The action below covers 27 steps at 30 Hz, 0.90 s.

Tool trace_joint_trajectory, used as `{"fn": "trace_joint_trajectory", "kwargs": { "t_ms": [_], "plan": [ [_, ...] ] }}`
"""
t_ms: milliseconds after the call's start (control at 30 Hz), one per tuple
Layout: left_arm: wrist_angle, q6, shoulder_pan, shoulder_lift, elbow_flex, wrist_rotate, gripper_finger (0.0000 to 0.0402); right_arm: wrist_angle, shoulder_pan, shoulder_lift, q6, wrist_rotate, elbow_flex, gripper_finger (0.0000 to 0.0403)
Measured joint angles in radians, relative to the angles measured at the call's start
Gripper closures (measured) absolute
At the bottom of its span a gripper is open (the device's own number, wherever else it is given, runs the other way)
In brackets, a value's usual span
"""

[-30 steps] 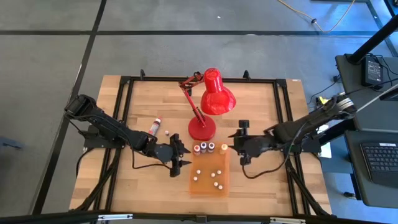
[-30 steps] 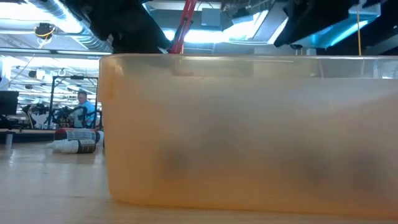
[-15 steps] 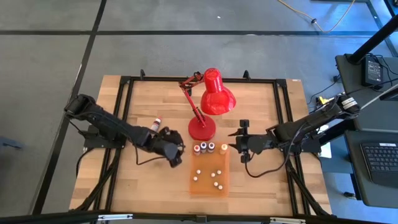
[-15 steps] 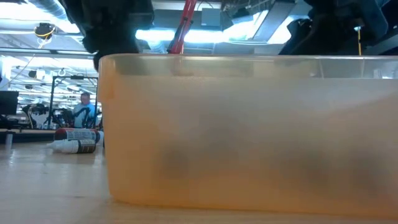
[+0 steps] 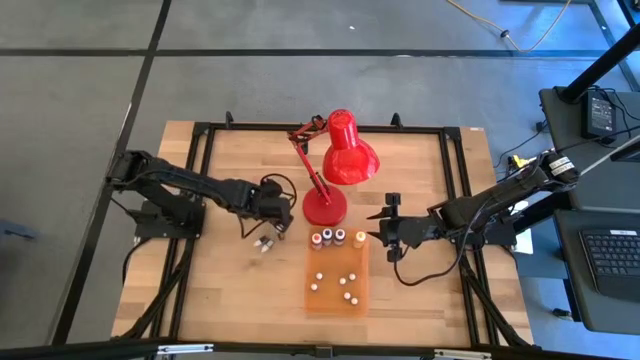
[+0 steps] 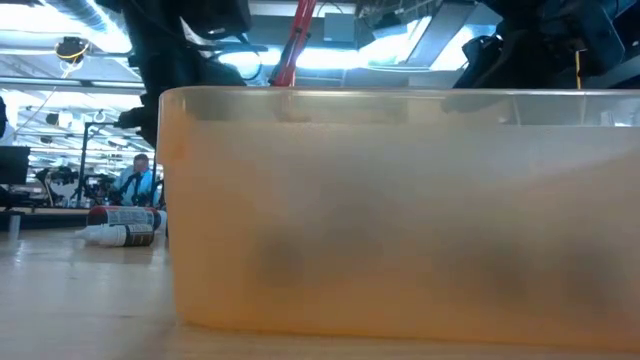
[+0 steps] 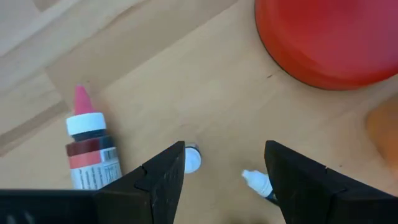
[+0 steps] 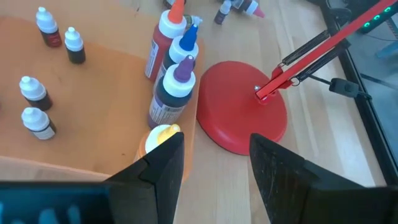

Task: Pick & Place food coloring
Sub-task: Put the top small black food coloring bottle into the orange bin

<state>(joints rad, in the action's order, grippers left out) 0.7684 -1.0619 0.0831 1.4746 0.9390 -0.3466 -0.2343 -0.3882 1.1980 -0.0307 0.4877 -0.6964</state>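
I should lower my left gripper to the white cap (image 7: 191, 159) before I close it on the cap. My fingers are high above the cap in the left wrist view.
Several tiny white-capped food coloring bottles (image 5: 340, 283) stand upright in the flat orange tray (image 5: 334, 303); they also show in the right wrist view (image 8: 35, 93). Three larger bottles (image 8: 174, 87) and a yellow-capped one (image 8: 160, 138) stand in a row at the tray's far edge. My left gripper (image 7: 225, 149) is open and points down, left of the red lamp's base (image 5: 325, 207). On the wood between its fingers are a tiny bottle (image 7: 258, 182) lying down and a second one standing upright (image 7: 191, 159). My right gripper (image 8: 214, 146) is open beside the yellow-capped bottle, nothing between its fingers.
A larger dark-red bottle with a pink tip (image 7: 90, 146) lies on the table beside my left gripper. Two small pale things (image 5: 264, 244) lie left of the tray. The red desk lamp (image 5: 345, 150) stands at the middle of the table. The low view shows mostly the tray's wall (image 6: 400, 210).
My left gripper has swung from beside the tray's left side toward the far edge and the lamp base. It has tipped from nearly level to pointing down and has rolled. My right arm has sunk a little. No object has moved.
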Motion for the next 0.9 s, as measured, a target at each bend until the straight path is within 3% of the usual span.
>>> {"fn": "trace_joint_trajectory", "kwargs": {
  "t_ms": [133, 333, 900],
  "plan": [
    [0.003, 0.077, -0.021, 0.0, 0.0, 0.01, 0.0187, 0.0, 0.0, 0.0, 0.0, 0.0, 0.0, 0.0219],
    [0.027, 0.065, -0.039, 0.022, 0.001, 0.105, 0.0187, -0.001, 0.0, 0.0, 0.0, 0.0, 0.0, 0.0219],
    [0.035, 0.07, -0.066, 0.123, 0.0, 0.133, 0.0187, -0.002, 0.0, 0.0, -0.004, -0.002, 0.0, 0.0219]
  ]
}}
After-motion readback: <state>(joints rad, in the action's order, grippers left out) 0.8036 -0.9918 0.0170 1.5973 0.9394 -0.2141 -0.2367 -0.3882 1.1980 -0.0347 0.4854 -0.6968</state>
